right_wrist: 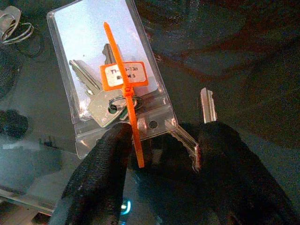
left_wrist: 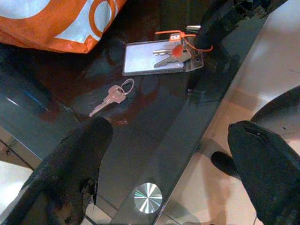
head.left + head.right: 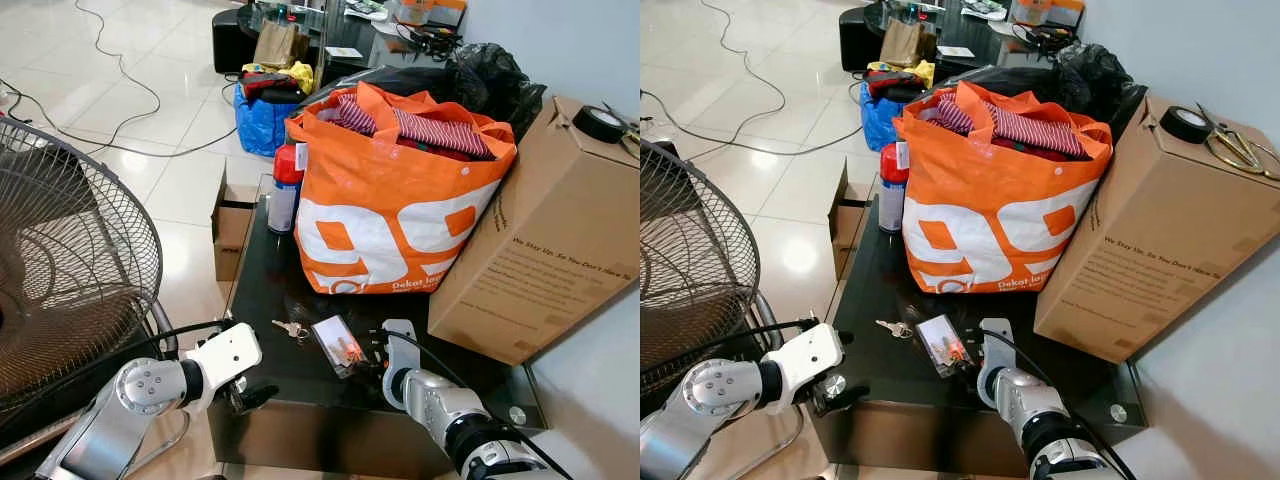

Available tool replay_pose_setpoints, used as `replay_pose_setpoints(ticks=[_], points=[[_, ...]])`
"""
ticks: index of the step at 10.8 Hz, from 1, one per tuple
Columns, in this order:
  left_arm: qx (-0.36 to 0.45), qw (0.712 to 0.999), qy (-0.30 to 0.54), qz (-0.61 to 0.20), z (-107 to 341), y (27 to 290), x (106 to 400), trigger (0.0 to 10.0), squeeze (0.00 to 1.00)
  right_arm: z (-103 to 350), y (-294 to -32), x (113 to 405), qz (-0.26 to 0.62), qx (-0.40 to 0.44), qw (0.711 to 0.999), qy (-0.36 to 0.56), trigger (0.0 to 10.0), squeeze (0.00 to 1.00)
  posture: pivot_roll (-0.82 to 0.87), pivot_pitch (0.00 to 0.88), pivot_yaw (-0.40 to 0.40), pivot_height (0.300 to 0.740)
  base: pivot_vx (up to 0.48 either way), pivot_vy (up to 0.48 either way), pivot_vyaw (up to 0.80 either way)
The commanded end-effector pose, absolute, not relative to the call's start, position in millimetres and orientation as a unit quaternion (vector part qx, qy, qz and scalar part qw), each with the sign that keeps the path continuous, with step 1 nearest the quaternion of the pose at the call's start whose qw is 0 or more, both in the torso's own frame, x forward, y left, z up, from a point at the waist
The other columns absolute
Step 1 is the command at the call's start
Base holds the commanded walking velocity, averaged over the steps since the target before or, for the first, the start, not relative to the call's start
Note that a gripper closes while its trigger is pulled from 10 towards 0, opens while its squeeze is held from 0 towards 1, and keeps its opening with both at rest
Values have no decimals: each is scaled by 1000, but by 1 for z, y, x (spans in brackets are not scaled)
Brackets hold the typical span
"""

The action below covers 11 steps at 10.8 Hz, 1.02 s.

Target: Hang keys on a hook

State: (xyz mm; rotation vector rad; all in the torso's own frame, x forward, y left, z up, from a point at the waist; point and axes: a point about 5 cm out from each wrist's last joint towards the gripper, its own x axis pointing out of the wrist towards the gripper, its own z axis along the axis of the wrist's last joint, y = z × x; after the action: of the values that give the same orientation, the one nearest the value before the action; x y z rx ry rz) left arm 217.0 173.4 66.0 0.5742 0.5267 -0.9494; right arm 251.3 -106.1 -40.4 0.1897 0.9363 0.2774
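My right gripper grabs the orange tie by its closed loop [image 1: 134, 131] next, to hang the keys on a hook.
A clear plastic pouch [image 1: 112, 79] holding keys and an orange tag on a zip tie lies flat on the black glass table [image 3: 300, 290], in front of the orange bag. My right gripper [image 1: 164, 136] is open, and its black fingers [image 1: 101, 178] straddle the pouch's near edge where the zip tie sticks out. A thin silver metal piece [image 1: 206, 105] lies beside that edge. A loose silver key on a ring [image 3: 290, 327] rests just left of the pouch [image 3: 338, 346]. My left gripper [image 3: 245, 395] hovers wide open at the table's front left corner, short of the key [image 2: 112, 96].
A full orange shopping bag [image 3: 400, 200] and a large cardboard box [image 3: 540, 240] fill the back of the table. A red-capped spray can [image 3: 287, 185] stands at the bag's left. A floor fan [image 3: 60, 270] is close on my left, with an open carton [image 3: 232, 225] and cables on the tiles.
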Motion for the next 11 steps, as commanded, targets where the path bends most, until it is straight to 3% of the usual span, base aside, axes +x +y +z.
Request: replay_pose_setpoints(ticks=[1,11], points=[[270,819,237,-448,71,170,220,10000,0,-41,-111,252,124,95,878,453,0,0,31,0,-182,740,0,0,0],[275,821,231,-444,72,169,223,10000,0,-36,-110,256,157,77,886,430,0,0,38,0,-184,740,0,0,0]])
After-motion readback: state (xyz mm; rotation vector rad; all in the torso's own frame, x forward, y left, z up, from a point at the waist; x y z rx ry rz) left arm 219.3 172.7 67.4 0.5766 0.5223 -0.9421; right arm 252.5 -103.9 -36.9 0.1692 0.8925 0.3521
